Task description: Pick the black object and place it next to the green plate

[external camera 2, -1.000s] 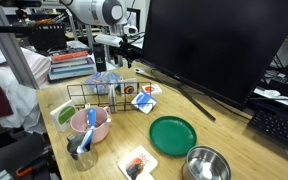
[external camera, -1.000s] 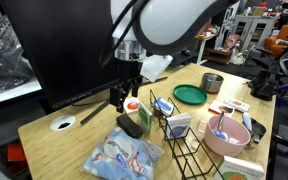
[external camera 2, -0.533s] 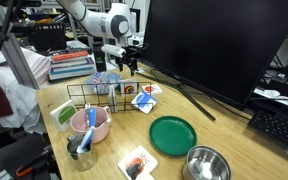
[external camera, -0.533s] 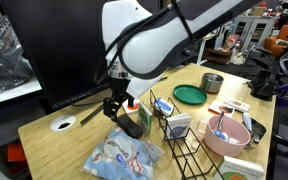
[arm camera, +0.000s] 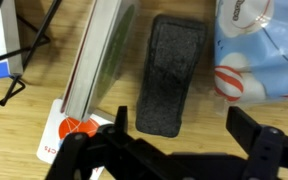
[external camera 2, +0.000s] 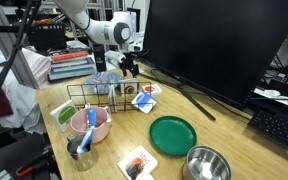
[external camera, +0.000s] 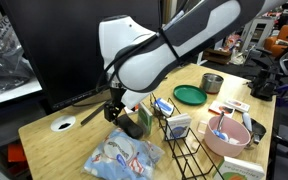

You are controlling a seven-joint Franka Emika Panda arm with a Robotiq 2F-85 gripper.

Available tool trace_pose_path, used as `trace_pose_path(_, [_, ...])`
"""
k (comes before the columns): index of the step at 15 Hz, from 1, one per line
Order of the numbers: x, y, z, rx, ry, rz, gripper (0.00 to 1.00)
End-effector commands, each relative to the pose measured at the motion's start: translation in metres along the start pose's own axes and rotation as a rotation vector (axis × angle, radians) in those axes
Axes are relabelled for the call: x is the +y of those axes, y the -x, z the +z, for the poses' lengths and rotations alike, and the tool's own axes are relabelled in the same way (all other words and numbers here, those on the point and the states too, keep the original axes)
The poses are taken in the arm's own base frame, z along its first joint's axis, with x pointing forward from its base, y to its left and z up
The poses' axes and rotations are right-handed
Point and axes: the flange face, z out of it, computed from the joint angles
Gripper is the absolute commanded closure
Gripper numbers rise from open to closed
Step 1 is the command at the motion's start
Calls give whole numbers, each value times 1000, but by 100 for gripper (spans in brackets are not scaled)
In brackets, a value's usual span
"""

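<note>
I should lower my gripper's fingers before I close them. The black object is between them, but they are above its near end [arm camera: 163, 108].
The black object [arm camera: 172, 76] is a matte rounded oblong block lying on the wooden table; it fills the middle of the wrist view and shows in an exterior view [external camera: 131, 128] beside the wire rack. My gripper [arm camera: 180, 122] hovers just above its near end, open and empty, with one finger on each side; it also shows in both exterior views [external camera: 114, 108] [external camera 2: 130, 66]. The green plate [external camera: 190, 95] lies far off on the table, near a small metal cup [external camera: 213, 82], and also shows in the exterior view from the opposite side [external camera 2: 172, 133].
A black wire rack [external camera: 179, 135] stands beside the block. A blue-white plastic bag [arm camera: 260, 45] lies on its other side. A red-and-white card [arm camera: 72, 128] and a book-like slab [arm camera: 96, 60] lie close. A pink bowl [external camera: 227, 135] and a big monitor [external camera 2: 214, 45] stand nearby.
The arm has lowered and leaned over the table, bringing the gripper down toward the black block. The objects have not moved.
</note>
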Motion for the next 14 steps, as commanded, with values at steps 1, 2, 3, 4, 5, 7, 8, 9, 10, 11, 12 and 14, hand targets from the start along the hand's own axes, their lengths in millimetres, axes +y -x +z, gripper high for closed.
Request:
trace_pose_path(1, [2, -2, 4, -22, 73, 49, 0])
trace_pose_path(2, [2, -1, 6, -31, 80, 57, 0])
trace_pose_path(3, [1, 1, 10, -43, 79, 59, 0])
trace_pose_path(4, [-1, 2, 15, -52, 84, 56, 0])
trace_pose_path(5, [-3, 3, 20, -64, 84, 53, 0])
trace_pose_path(7, [-7, 4, 24, -76, 94, 44, 0])
trace_pose_path(8, [-9, 6, 29, -89, 97, 41, 0])
trace_pose_path(9, [-10, 7, 34, -102, 96, 38, 0])
trace_pose_path(10, [-12, 8, 40, -113, 93, 36, 0])
trace_pose_path(11, [-13, 7, 43, -117, 82, 34, 0])
trace_pose_path(12, [-15, 6, 46, -123, 70, 33, 0])
trace_pose_path(14, [-17, 3, 48, -126, 58, 36, 0])
